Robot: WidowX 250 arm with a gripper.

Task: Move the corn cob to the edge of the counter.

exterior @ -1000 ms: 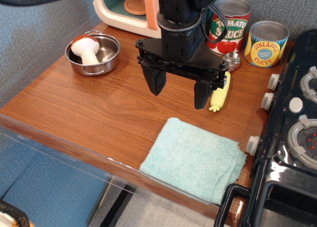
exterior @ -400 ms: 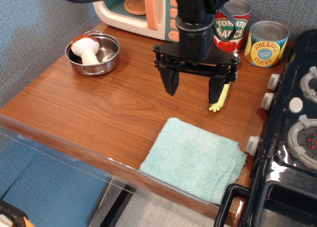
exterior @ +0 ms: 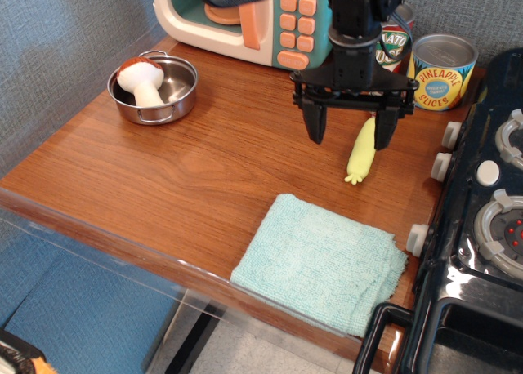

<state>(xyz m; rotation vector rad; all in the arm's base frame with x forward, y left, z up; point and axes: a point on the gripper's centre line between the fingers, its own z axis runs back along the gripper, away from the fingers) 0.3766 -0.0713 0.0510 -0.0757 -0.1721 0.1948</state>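
Next, my gripper grabs the spoon by the end [exterior: 369, 129] of its handle opposite the frilled stub, to bring the spoon to the edge of the counter.
The job's "corn cob [exterior: 360, 153]" is a metal spoon with a slim pale yellow-green handle, lying on the brown wood counter [exterior: 188, 170], its frilled stub toward the front. It sits near the stove at the right, behind the teal cloth. My black gripper [exterior: 350, 135] hangs open just above the counter. Its right finger [exterior: 384, 131] is beside the handle's far end and its left finger [exterior: 315, 124] is well to the handle's left. It holds nothing.
A teal cloth [exterior: 320, 262] lies at the front edge. A black stove [exterior: 482, 211] is on the right. Behind stand a toy microwave [exterior: 245, 19], a tomato can [exterior: 394, 43] and a pineapple can [exterior: 441, 72]. A metal pot with a mushroom [exterior: 139, 80] is at the left.
My gripper has moved right and toward the back, now over the handle's far end, still open. The spoon has not moved.
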